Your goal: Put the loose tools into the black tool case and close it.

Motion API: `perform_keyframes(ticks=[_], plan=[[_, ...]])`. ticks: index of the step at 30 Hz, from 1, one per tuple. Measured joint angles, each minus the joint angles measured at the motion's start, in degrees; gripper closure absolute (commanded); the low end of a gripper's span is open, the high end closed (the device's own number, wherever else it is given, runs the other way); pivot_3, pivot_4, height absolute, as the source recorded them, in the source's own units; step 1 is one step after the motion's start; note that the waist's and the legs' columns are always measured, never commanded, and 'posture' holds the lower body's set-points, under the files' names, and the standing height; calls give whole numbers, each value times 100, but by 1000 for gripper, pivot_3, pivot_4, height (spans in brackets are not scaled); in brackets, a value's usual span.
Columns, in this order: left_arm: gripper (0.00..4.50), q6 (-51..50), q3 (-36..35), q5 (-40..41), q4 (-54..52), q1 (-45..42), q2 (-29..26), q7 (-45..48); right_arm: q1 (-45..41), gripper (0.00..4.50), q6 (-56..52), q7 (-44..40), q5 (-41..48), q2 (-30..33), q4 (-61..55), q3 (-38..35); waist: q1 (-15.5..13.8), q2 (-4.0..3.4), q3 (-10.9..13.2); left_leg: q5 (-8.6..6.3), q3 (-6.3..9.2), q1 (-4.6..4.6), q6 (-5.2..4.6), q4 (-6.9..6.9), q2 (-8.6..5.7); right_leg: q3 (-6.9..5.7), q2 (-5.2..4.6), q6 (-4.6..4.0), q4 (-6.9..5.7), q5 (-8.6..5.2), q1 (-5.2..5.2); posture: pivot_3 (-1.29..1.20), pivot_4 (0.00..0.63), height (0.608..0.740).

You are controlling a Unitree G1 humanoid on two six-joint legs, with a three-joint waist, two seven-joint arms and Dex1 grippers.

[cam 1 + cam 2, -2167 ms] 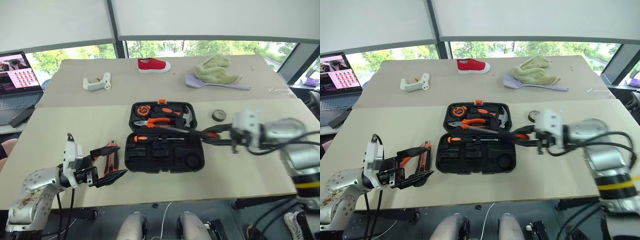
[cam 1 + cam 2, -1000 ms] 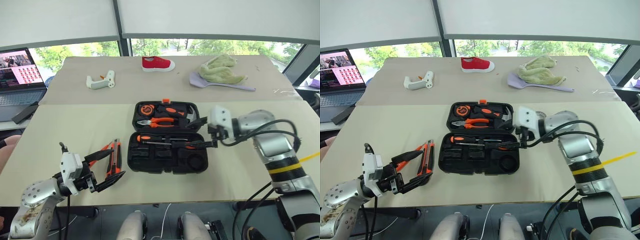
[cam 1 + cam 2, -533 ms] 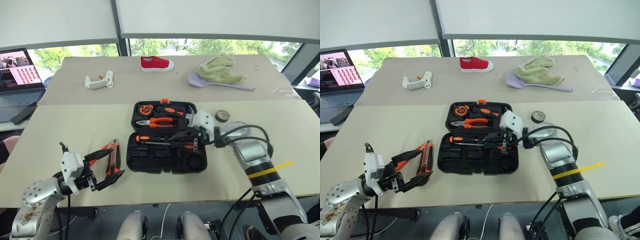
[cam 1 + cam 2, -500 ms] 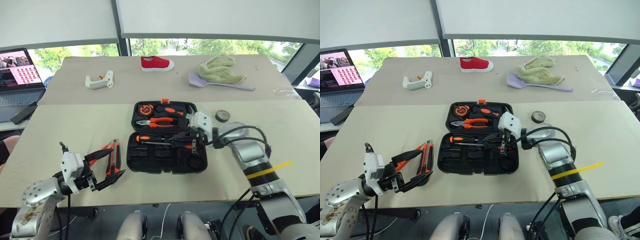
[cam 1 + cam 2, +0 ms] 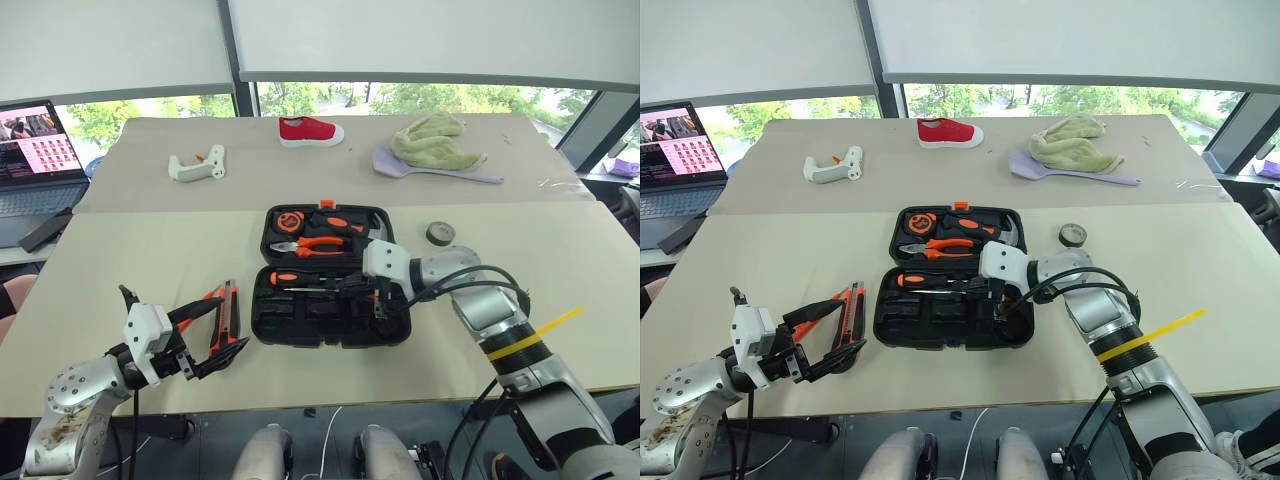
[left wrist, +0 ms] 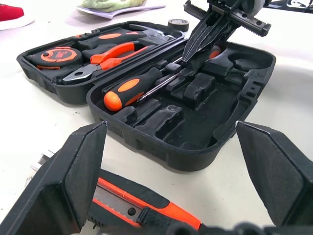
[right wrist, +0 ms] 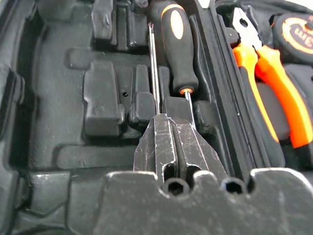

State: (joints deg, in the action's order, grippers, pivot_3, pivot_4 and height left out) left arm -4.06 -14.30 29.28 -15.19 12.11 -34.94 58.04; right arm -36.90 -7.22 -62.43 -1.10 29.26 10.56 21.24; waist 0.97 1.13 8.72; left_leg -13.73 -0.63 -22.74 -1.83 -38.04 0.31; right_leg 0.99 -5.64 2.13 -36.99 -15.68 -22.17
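Note:
The left gripper grabs the tester screwdriver by its orange handle end (image 5: 184, 324) next, since the utility knife (image 5: 232, 305) lies close beside the tester screwdriver's tip.
The black tool case (image 5: 335, 335) lies open at the table's middle. Two orange-and-black screwdrivers (image 5: 283, 277) rest in its near half. My right gripper (image 5: 377, 300) is shut, its tips low over two screwdriver shafts in that half (image 7: 164, 120); an orange handle end (image 6: 213, 51) shows under it. At the table's front left, my left gripper (image 5: 225, 332) stands open just above the utility knife (image 5: 232, 305) and the slim orange tester screwdriver (image 5: 208, 298). The dark tape roll (image 5: 439, 233) sits on the table to the right of the case.
Pliers (image 5: 320, 243), a hammer and a tape measure fill the case's far half. A laptop (image 5: 35, 160) stands at the far left. A white gun-shaped tool (image 5: 195, 163), a red shoe (image 5: 309, 131) and a green cloth (image 5: 435, 140) lie on the far board.
My right gripper has swung left and down into the case's near half and shut over the screwdriver row. The left gripper has stayed where it was.

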Motion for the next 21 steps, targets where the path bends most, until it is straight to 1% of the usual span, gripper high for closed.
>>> perform_keyframes(ticks=[5, 9, 11, 12, 14, 15, 16, 17, 18, 20, 21], plan=[[0, 4, 82, -52, 3, -8, 9, -115, -7, 4475, 8, 92, -83, -35, -17, 47, 6, 14, -19, 1, 0, 5, 4, 0, 17, -1, 1, -15, 1, 7, -1, 0, 150, 740], [0, 7, 18, -10, 10, 24, 69, -233, 325, 4475, 32, 124, 368, -253, -73, -360, 3, 15, -17, 2, 0, -12, 6, 5, 24, -1, 1, -20, 2, 9, -15, 0, 150, 740], [0, 3, -217, 183, 4, 177, 83, -232, 625, 3916, 222, -28, 919, -294, -173, -730, -1, 13, -15, 3, 0, -35, 12, 11, 25, -1, 1, -20, 4, 9, -37, 0, 150, 740], [0, 3, -474, 297, 5, 279, 79, -232, 790, 3744, 223, -191, 1253, -216, -291, -985, -6, 13, -15, 1, 0, -51, 15, 11, 28, -3, 1, -20, 6, 9, -52, 0, 150, 740], [0, 4, -1036, 499, 57, 669, 40, -216, 1199, 3004, 201, -538, 2011, 142, -594, -1719, -16, 11, -13, -4, -1, -62, 19, 16, 28, -8, -3, -19, 23, 9, -58, 0, 150, 740], [0, 4, -1216, 531, 113, 793, 13, -208, 1330, 2831, 195, -638, 2230, 270, -690, -1966, -19, 11, -13, -7, -1, -59, 19, 19, 30, -11, -3, -19, 29, 9, -52, 0, 150, 740], [0, 5, -1399, 551, 228, 920, -20, -198, 1485, 2360, 186, -755, 2463, 398, -790, -2237, -22, 10, -13, -9, -1, -55, 19, 20, 30, -13, -2, -19, 33, 9, -48, 0, 150, 740], [0, 15, -1564, 558, 297, 1028, -21, -191, 1698, 2117, 189, -848, 2648, 492, -945, -2437, -34, 11, -13, -9, 0, -56, 19, 22, 33, -16, -1, -19, 37, 9, -45, 0, 150, 740], [0, 30, -1811, 556, 438, 1172, -26, -197, 1988, 1681, 214, -956, 2777, 596, -1063, -2599, -30, 12, -13, -11, 3, -46, 20, 22, 42, -17, 3, -22, 47, 8, -30, 0, 150, 740], [0, 61, -2146, 523, 734, 1414, -33, -212, 2427, 1010, 357, -999, 2878, 637, -1137, -2848, -24, 10, -12, -11, 3, -41, 21, 25, 46, -14, 1, -27, 63, 5, -19, 0, 150, 740], [0, 66, -2301, 488, 879, 1543, -32, -220, 2632, 770, 425, -992, 2902, 639, -1145, -2967, -14, 9, -12, -11, 2, -40, 21, 25, 46, -12, 1, -28, 64, 6, -18, 0, 150, 740]])
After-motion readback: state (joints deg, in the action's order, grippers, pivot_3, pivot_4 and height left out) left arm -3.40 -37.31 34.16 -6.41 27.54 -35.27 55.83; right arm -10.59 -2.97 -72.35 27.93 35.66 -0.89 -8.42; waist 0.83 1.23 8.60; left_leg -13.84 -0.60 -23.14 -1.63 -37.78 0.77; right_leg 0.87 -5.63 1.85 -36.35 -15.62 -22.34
